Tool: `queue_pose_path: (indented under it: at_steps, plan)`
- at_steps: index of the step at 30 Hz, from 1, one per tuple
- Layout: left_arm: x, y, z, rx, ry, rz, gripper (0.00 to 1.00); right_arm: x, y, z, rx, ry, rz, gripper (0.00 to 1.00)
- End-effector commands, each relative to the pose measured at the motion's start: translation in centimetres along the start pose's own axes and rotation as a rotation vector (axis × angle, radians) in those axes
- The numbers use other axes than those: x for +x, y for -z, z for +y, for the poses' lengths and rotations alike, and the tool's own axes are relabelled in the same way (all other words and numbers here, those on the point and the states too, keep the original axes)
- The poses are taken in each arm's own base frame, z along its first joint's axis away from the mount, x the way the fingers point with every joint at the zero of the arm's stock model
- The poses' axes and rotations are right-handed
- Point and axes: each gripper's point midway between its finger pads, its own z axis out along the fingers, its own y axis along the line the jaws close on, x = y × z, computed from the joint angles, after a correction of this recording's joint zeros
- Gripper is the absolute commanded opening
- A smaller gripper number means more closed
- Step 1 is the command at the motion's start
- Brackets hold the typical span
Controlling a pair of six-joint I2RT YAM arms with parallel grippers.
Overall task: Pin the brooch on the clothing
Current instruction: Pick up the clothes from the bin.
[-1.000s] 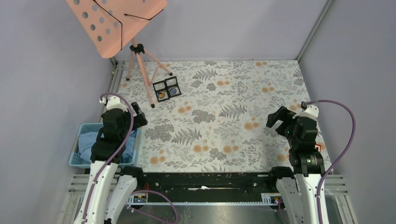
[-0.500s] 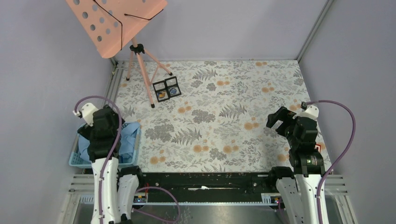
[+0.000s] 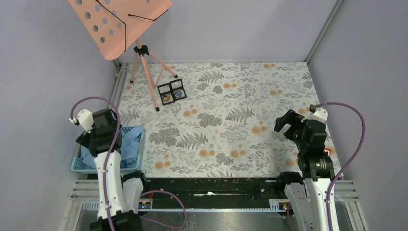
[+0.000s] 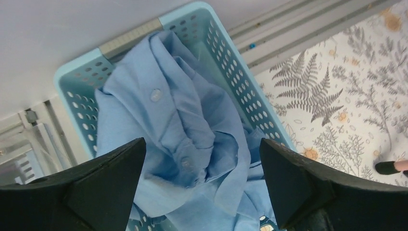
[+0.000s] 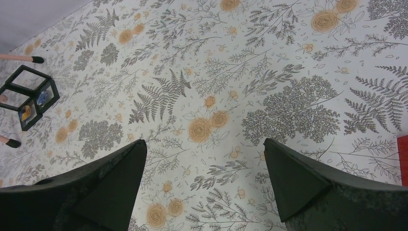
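Observation:
My left gripper grabs the clothing by its bunched middle fold (image 4: 196, 157) next, which leaves the rest free to unfold for the brooch.
The clothing, a crumpled light blue shirt (image 3: 130, 147), lies in a light blue plastic basket (image 3: 77, 166) at the near left. In the left wrist view the shirt (image 4: 183, 120) fills the basket (image 4: 231, 62), and its buttons show. My left gripper (image 4: 202, 144) is open and empty above the shirt, not touching it; from above, its wrist (image 3: 98, 132) hides the fingers. Two small brooches, one orange (image 3: 166, 98) and one blue (image 3: 178, 94), sit in a black compartment tray (image 3: 172, 92), which also shows in the right wrist view (image 5: 30, 96). My right gripper (image 3: 284, 126) hangs open and empty over the floral cloth (image 5: 204, 143).
A pink music stand (image 3: 118, 24) on a tripod stands at the back left, with its feet beside the brooch tray. A floral cloth (image 3: 231, 120) covers the table. A small red thing (image 3: 328, 151) lies by the right arm. Grey walls close in three sides.
My left arm has swung left and toward the front from the table's left edge to above the basket. The right arm has not moved.

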Motion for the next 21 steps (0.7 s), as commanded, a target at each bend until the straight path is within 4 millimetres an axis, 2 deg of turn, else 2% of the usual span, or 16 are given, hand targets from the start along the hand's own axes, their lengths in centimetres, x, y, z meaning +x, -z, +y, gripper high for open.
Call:
queue_pose_path:
  at_steps: [1, 8, 9, 12, 14, 20, 21]
  plan:
    - [1.1, -1.6, -2.6, 0.090, -0.015, 0.120, 0.98, -1.0, 0.7, 0.2, -0.005, 0.000, -0.026, 1.00]
    - [3.4, -3.3, -3.0, 0.105, -0.003, 0.252, 0.95, -0.9, 0.7, 0.2, -0.007, -0.002, -0.028, 1.00]
    - [3.6, -3.3, -3.2, 0.115, -0.006, 0.260, 0.90, -0.9, 0.7, 0.2, -0.007, 0.000, -0.027, 1.00]
    - [3.7, -3.1, -3.6, 0.142, -0.009, 0.271, 0.54, -0.9, 0.8, 0.2, -0.009, -0.001, -0.028, 1.00]
    - [3.5, -2.9, -3.9, 0.165, -0.010, 0.264, 0.34, -0.9, 0.8, 0.3, -0.012, -0.003, -0.030, 1.00]
    - [1.8, -1.5, -4.9, 0.258, -0.005, 0.201, 0.01, -1.0, 0.9, 0.3, -0.012, -0.004, -0.037, 1.00]
    - [1.4, -1.0, -5.2, 0.291, -0.002, 0.183, 0.00, -1.1, 1.0, 0.3, -0.013, -0.003, -0.038, 1.00]
